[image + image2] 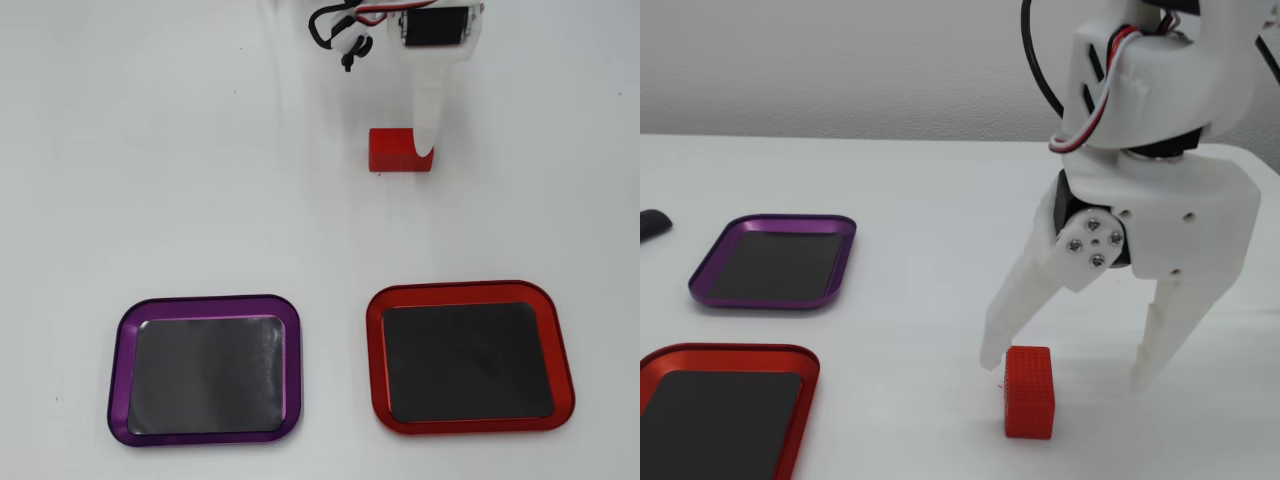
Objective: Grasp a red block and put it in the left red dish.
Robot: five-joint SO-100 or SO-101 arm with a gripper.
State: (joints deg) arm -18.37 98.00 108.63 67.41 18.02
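Note:
The gripper grabs the red block by its long body (392,150) next. Then the block goes in the red dish.
The red block (396,150) (1029,392) lies on the white table, studded face showing in the fixed view. My white gripper (1068,370) (430,105) is open and lowered to the table with the block between its fingers. The left finger (1012,300) stands close beside the block, and the right finger (1165,335) is well apart from it. In the overhead view only one finger (427,115) shows, its tip overlapping the block's right end. The red dish (470,290) (730,350) is empty, at the lower right in the overhead view and the lower left in the fixed view.
An empty purple-rimmed tray (210,300) (780,220) lies beside the red dish. A small dark object (650,222) sits at the left edge of the fixed view. The arm's body and cables (345,30) are at the top of the overhead view.

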